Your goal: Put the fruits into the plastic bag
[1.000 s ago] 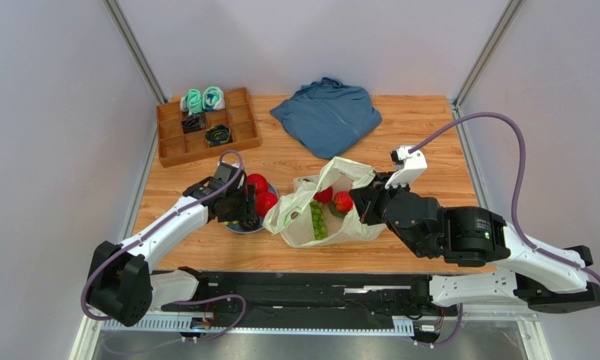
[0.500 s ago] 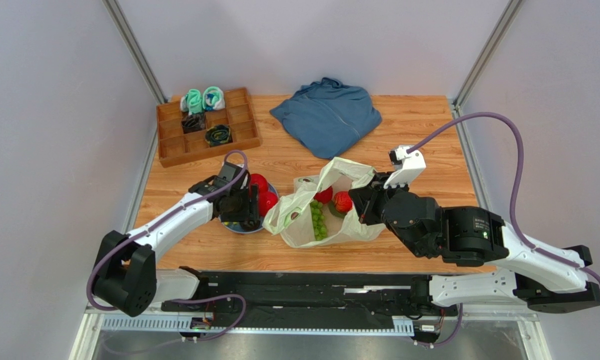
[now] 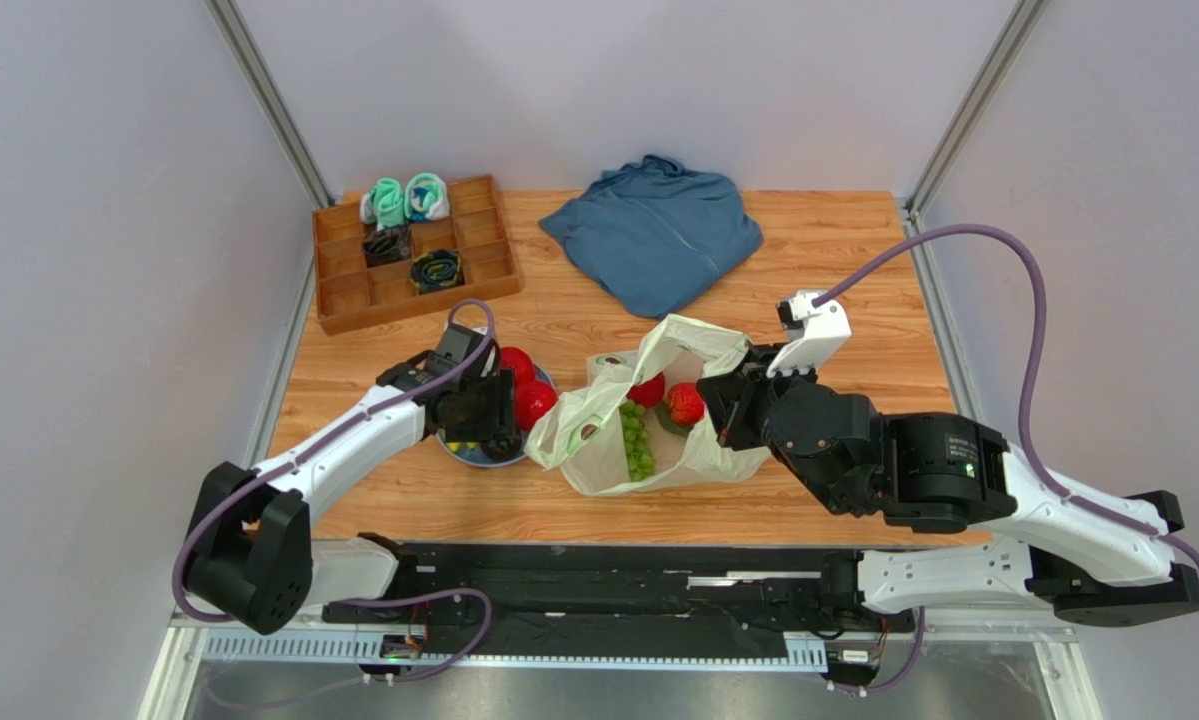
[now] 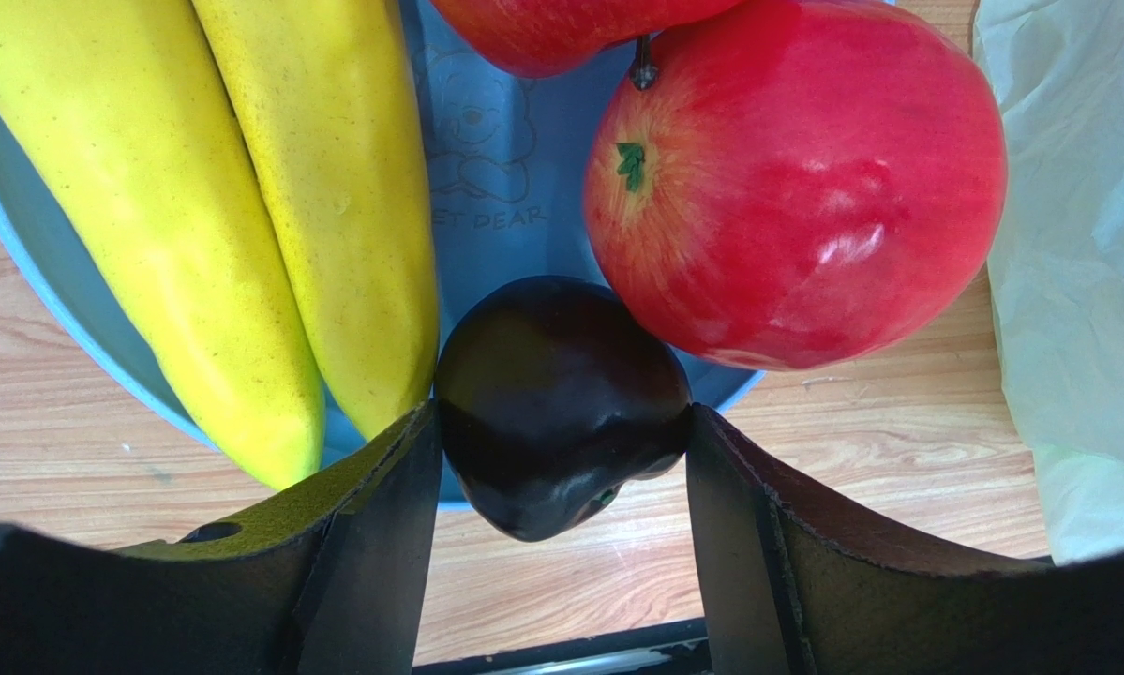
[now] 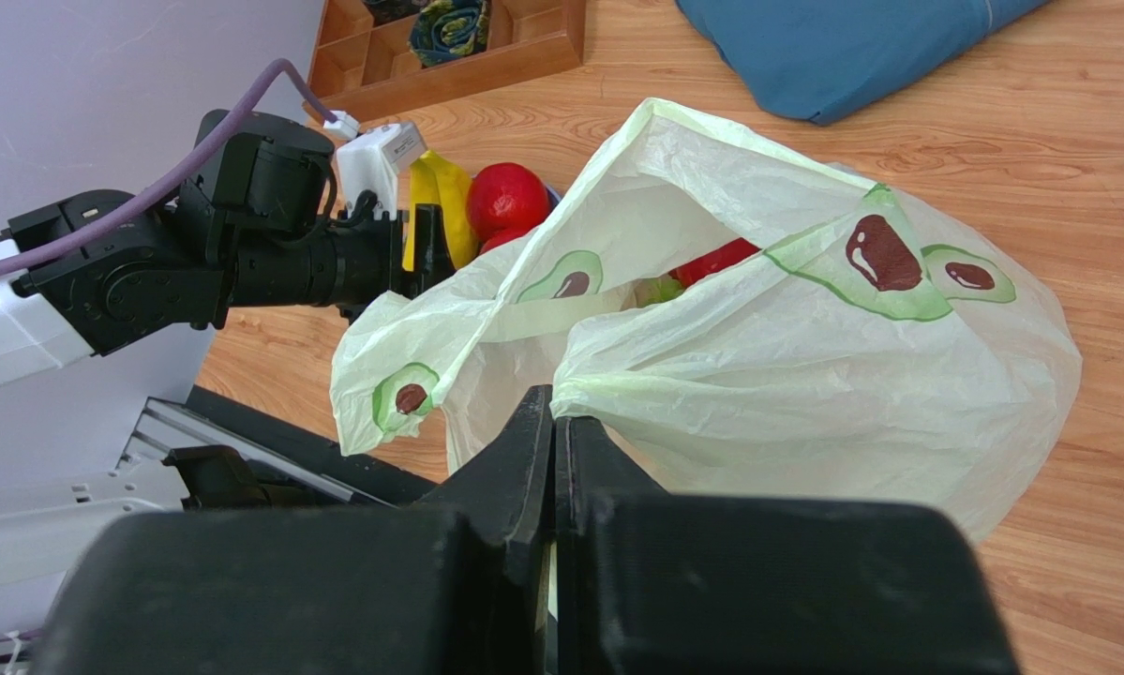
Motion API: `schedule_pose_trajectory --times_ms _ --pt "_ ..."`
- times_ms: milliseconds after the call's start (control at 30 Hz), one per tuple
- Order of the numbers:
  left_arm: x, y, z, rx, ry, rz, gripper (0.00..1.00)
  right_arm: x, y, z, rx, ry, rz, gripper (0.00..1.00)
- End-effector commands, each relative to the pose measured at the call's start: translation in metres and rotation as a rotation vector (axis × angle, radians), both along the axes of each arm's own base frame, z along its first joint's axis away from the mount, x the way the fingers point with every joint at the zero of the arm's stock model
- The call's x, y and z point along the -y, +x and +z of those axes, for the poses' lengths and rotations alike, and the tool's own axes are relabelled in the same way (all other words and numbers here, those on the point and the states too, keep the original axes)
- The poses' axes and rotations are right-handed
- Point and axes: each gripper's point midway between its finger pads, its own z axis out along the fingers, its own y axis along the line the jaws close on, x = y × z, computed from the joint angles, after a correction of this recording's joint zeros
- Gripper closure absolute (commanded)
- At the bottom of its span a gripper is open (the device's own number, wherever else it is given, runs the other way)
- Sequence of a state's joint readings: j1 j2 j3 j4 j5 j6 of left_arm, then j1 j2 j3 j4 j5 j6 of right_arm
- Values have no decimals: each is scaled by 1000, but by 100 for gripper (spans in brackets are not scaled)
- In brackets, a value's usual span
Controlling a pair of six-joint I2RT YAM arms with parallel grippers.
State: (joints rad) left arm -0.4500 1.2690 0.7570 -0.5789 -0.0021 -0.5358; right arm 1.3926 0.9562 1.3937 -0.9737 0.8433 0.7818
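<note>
My left gripper has both fingers closed on the dark brown apple's opposite sides, so the dark brown apple (image 3: 502, 447) (image 4: 560, 401) would come up off the blue plate if I lifted my left gripper now.
My left gripper (image 3: 485, 426) is over the blue plate (image 3: 461, 455), shut on the nearly black apple (image 4: 560, 401); both fingers touch its sides at the plate's near rim. Two yellow bananas (image 4: 243, 211) and a red apple (image 4: 807, 183) lie on the plate beside it, with another red fruit (image 3: 518, 365) behind. The pale-green plastic bag (image 3: 665, 450) lies open to the right of the plate, holding two red fruits (image 3: 686, 402) and green grapes (image 3: 635, 438). My right gripper (image 3: 725, 408) is shut on the bag's upper edge (image 5: 624, 387) and holds it up.
A wooden compartment tray (image 3: 410, 255) with rolled socks stands at the back left. A folded blue garment (image 3: 653, 233) lies at the back centre. The bag's side (image 4: 1088, 211) lies close to the plate's right.
My left arm has shifted slightly, its gripper staying low over the plate. The right arm and the bag have not moved.
</note>
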Motion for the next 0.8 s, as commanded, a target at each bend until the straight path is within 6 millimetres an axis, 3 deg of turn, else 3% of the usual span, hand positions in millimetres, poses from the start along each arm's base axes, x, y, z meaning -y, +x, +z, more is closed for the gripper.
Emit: schedule_pose_trajectory --times_ms 0,433,633,767 --pt "1 3 19 54 -15 -11 57 -3 3 15 18 52 -13 100" --pt "-16 -3 47 144 15 8 58 -4 2 13 11 60 -5 100" --pt "-10 1 74 240 -35 -37 58 -5 2 12 9 62 -3 100" --pt "-2 2 103 310 -93 -64 58 -6 1 12 6 65 1 100"
